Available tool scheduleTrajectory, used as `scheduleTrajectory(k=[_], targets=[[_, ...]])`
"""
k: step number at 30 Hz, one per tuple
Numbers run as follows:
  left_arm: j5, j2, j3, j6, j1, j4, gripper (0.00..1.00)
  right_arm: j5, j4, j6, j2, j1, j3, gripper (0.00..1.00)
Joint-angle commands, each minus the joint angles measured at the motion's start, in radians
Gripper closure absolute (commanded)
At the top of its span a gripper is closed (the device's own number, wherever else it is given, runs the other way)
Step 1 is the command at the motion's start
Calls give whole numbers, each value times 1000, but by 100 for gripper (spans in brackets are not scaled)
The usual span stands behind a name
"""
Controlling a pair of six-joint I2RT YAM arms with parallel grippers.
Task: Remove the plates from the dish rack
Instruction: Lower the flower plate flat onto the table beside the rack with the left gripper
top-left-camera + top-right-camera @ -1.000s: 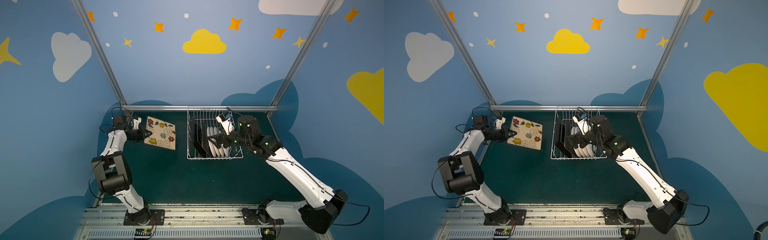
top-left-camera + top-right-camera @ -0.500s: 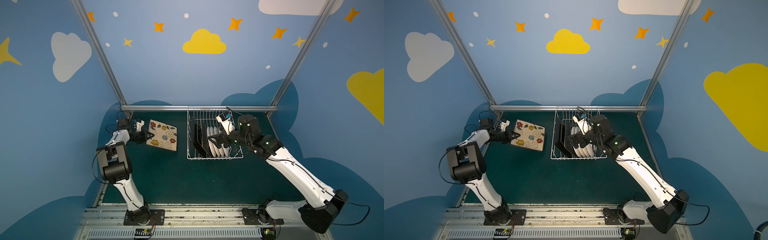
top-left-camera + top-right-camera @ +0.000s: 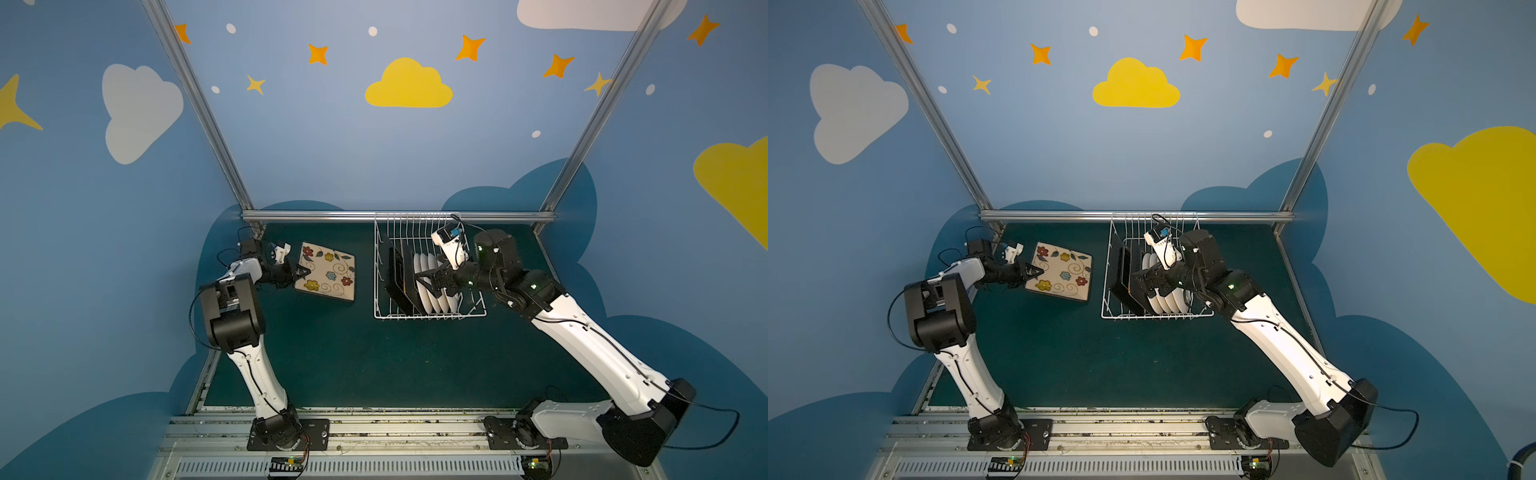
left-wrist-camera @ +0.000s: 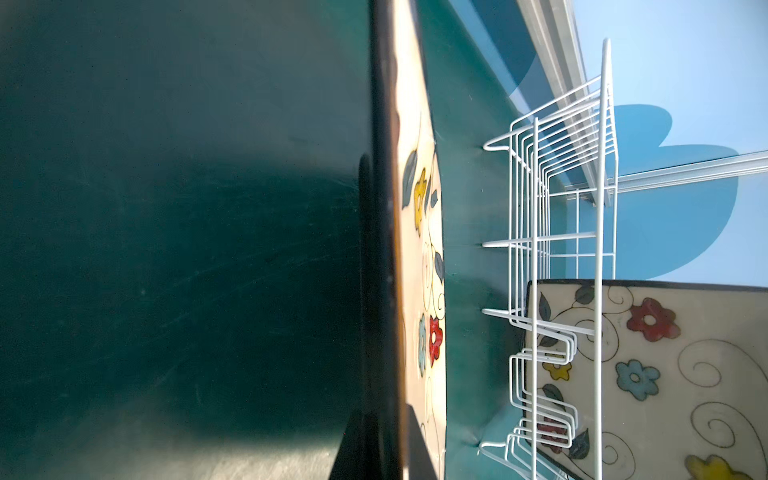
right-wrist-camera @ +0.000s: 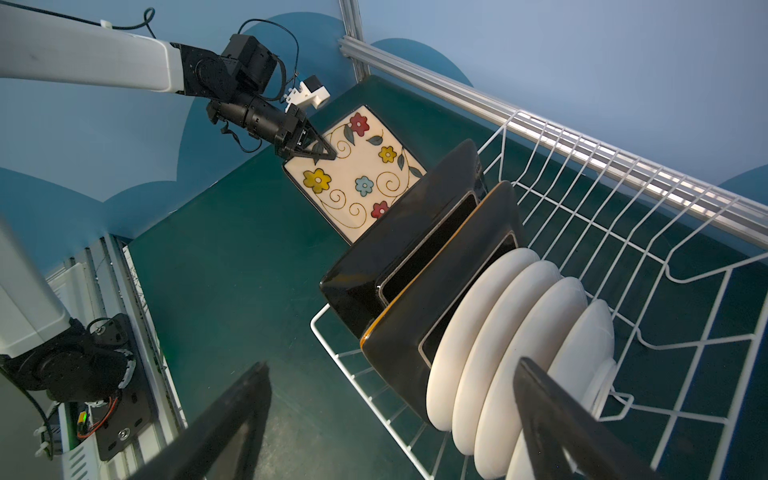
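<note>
My left gripper opens now, since the plate is low over the green mat and would end flat on the mat.
A rounded-square plate with a cream flowered face lies face up, low over the green mat, left of the dish rack. My left gripper is shut on its left edge. Two black-backed square plates and several round white plates stand on edge in the rack. My right gripper hangs open over them, touching none.
An aluminium rail runs along the back of the mat, right behind the rack. The blue side walls stand close to both arms. Bare green mat stretches in front of the rack and the plate.
The left arm has folded its elbow in and tipped the flowered plate from a tilt down to nearly flat over the mat. The right arm has not moved.
</note>
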Motion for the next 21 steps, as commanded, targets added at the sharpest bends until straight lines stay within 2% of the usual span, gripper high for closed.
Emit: scheduleTrajectory(k=[1,3,6,21], targets=[[57,-4,45,-18,5,23,86,13,-21,-5,-18,9,17,9],[35,7,59,-20,7,9,75,14,-23,-7,-18,10,16,9],[31,29,79,-28,17,0,71,16,-24,-9,-17,12,16,9],[22,139,165,1,45,-80,67,13,-37,-7,-5,16,31,9]])
